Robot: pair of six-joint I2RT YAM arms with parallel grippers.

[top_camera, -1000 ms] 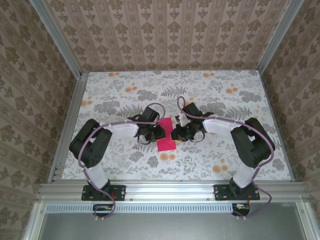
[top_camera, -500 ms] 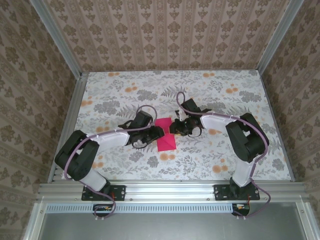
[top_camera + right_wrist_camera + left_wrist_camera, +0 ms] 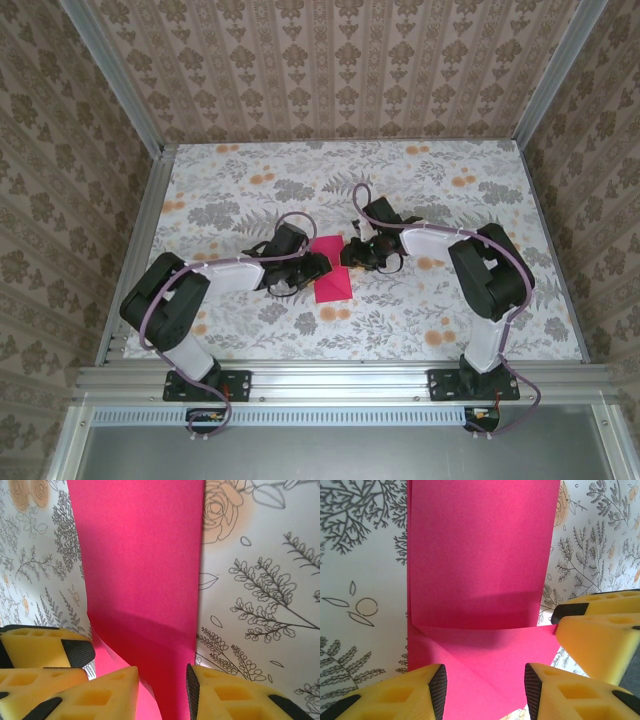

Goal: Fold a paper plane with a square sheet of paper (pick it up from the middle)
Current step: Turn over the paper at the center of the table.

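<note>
The left gripper grabs the paper at its middle (image 3: 331, 271) (image 3: 484, 686), by the diagonal crease, next. That lets it turn the paper over.
The square sheet of paper (image 3: 331, 272) is folded into a narrow magenta strip lying flat at the table's centre. In the left wrist view the paper (image 3: 480, 555) shows a folded flap and a diagonal crease near the jaws. My left gripper (image 3: 316, 266) is at the strip's left edge, and its fingers (image 3: 427, 695) stand apart over the paper, open (image 3: 485, 690). My right gripper (image 3: 351, 256) is at the strip's right edge and is open (image 3: 162, 692), with the paper (image 3: 140, 555) running between its pads untouched. The two grippers nearly touch. No paper plane shape shows.
The floral tablecloth (image 3: 430, 300) surrounds the strip on all sides. Aluminium rails (image 3: 340, 378) edge the table near the arm bases, and patterned walls stand at the back and sides.
Both grippers have opened and let the paper go. The left arm's elbow dropped lower and its gripper drew slightly left. The right gripper shifted a little toward the back.
</note>
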